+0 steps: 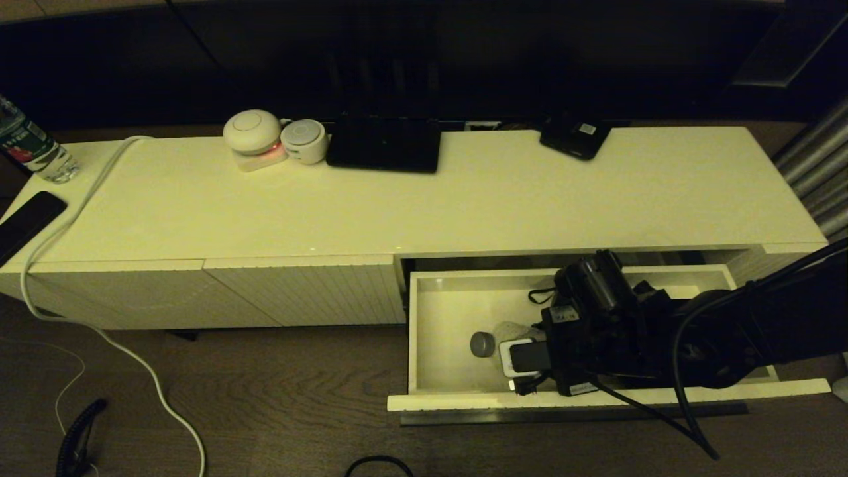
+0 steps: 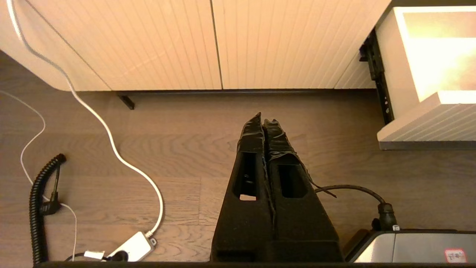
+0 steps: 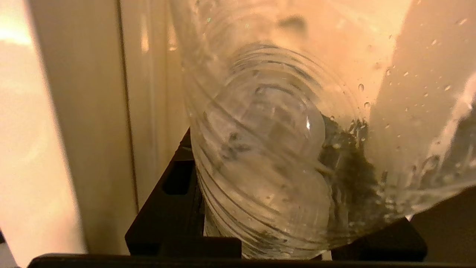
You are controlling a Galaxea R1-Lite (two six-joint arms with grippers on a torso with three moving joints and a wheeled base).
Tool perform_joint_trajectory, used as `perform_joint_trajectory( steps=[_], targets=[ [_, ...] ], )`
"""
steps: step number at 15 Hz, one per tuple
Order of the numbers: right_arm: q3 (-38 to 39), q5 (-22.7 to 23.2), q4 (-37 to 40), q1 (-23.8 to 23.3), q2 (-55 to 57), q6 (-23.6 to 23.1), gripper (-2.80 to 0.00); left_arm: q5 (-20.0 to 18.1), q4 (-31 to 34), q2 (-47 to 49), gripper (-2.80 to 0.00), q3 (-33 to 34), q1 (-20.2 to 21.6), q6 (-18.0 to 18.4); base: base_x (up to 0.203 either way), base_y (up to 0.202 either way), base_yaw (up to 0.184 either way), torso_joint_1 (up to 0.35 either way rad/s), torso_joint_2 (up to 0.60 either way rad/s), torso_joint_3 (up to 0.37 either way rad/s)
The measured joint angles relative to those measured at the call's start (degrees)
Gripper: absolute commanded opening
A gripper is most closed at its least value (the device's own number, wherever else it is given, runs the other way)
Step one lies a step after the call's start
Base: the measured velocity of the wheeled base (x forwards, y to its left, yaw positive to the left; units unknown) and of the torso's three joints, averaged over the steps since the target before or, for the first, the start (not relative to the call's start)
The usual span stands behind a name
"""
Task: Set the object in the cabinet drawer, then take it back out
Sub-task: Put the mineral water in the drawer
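Observation:
My right gripper should open now: it is holding the bottle [image 1: 509,330] [image 3: 272,156] low inside the drawer's sides, so the bottle would lie in the drawer.
The cabinet drawer [image 1: 437,311] stands pulled out on the right of the cream cabinet, and its ribbed front [image 2: 427,126] also shows in the left wrist view. Inside it lies the object, a clear plastic bottle [image 1: 509,331] with a grey cap [image 1: 482,344] pointing left. My right gripper [image 1: 523,354] reaches down into the drawer and is shut on the bottle's body. In the right wrist view the bottle [image 3: 267,149] fills the space between the black fingers [image 3: 174,193], close to the drawer's inner wall [image 3: 93,130]. My left gripper [image 2: 263,121] hangs shut over the wooden floor, holding nothing.
On the cabinet top [image 1: 530,199] sit two white round devices [image 1: 275,139], a black box [image 1: 384,146], a black gadget [image 1: 575,138], another water bottle [image 1: 30,149] and a phone [image 1: 26,222]. A white cable [image 1: 159,391] and a coiled black cord [image 2: 35,208] lie on the floor.

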Motion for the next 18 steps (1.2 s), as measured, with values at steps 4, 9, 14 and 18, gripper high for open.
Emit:
perform_joint_trajectory(
  steps=[4,9,14,18],
  targets=[
    [0.1,-1.1,0.1,0.1,0.0,-0.2,0.0,0.0,0.0,0.0,-2.8,0.0,0.0,0.0,0.0,0.0,0.0,0.0,0.0,0.0],
    [0.0,-3.5,0.5,-0.4,-0.9,-5.2,0.0,0.0,0.0,0.0,-2.8,0.0,0.0,0.0,0.0,0.0,0.0,0.0,0.0,0.0],
    [-1.2,-3.6,0.1,-0.5,-1.3,-3.9,0.0,0.0,0.0,0.0,-2.8,0.0,0.0,0.0,0.0,0.0,0.0,0.0,0.0,0.0],
    [-2.8,-3.3,0.1,-0.8,-4.9,-0.9,0.0,0.0,0.0,0.0,-2.8,0.0,0.0,0.0,0.0,0.0,0.0,0.0,0.0,0.0]
  ],
)
